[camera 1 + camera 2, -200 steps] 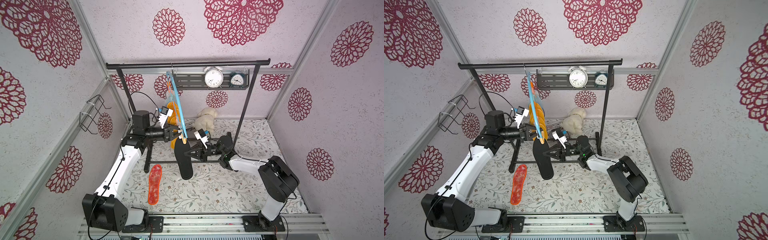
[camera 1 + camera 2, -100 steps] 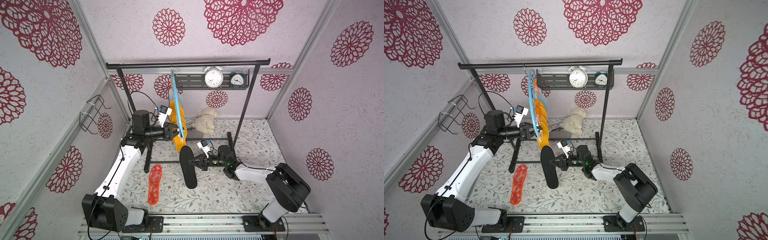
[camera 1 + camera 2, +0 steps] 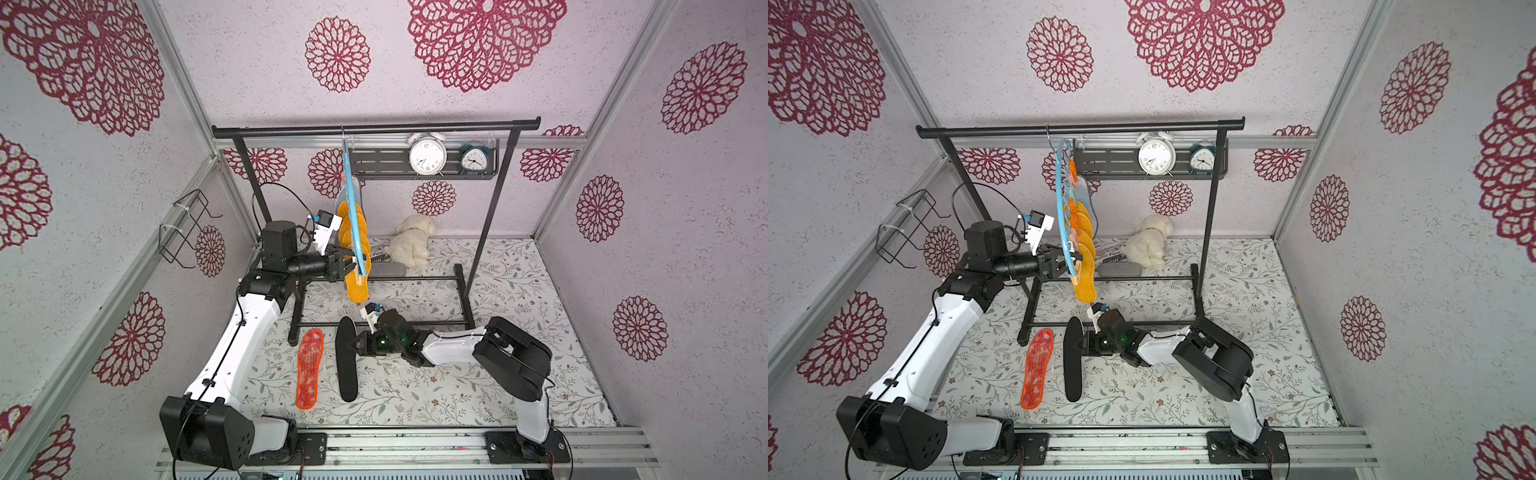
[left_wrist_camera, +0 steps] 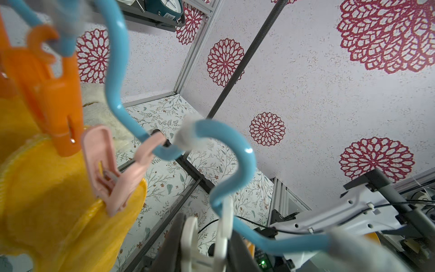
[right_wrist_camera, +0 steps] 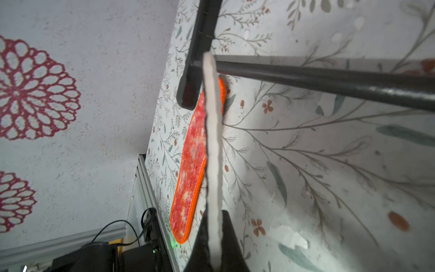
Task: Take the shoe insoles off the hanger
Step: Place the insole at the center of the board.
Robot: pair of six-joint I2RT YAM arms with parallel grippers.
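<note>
I should keep my right gripper closed for now and first lower it about 5 cm while bringing the black insole closer to the red insole. The tabletop shows between the raised black insole and the red insole [image 3: 309, 370], so the black insole would land short of the red insole if I let go now.
The light-blue hanger [image 3: 352, 208] [image 3: 1060, 199] hangs by its hook from the rack bar. Several orange-yellow shoe insoles [image 3: 358, 270] [image 3: 1086, 270] and a pale grey-blue one [image 3: 1087, 192] are pegged to it. My left gripper [image 3: 348, 266] [image 4: 204, 254] is shut on a white peg [image 4: 207, 235] at the hanger's lower end, beside a pink peg [image 4: 103, 164]. My right gripper [image 3: 356, 343] [image 5: 213, 235] is shut on the black insole [image 3: 346, 365] [image 3: 1072, 365], low over the floor. The wrist view shows that insole edge-on [image 5: 213, 153]. The mottled red insole [image 3: 309, 370] [image 5: 191, 164] lies flat beside it.
The black garment rack [image 3: 374, 124] stands at the back, with its foot [image 5: 195, 70] and lower bar near the right gripper. Two clocks [image 3: 428, 157] sit on its shelf. A white plush toy [image 3: 411, 245] and a grey pouch [image 3: 388, 269] lie behind. A wire basket [image 3: 187, 228] hangs on the left wall.
My right gripper pulled the black insole off the hanger and carried it down and forward to the floor beside the red insole. The hanger swung back. My left gripper stayed on the peg.
</note>
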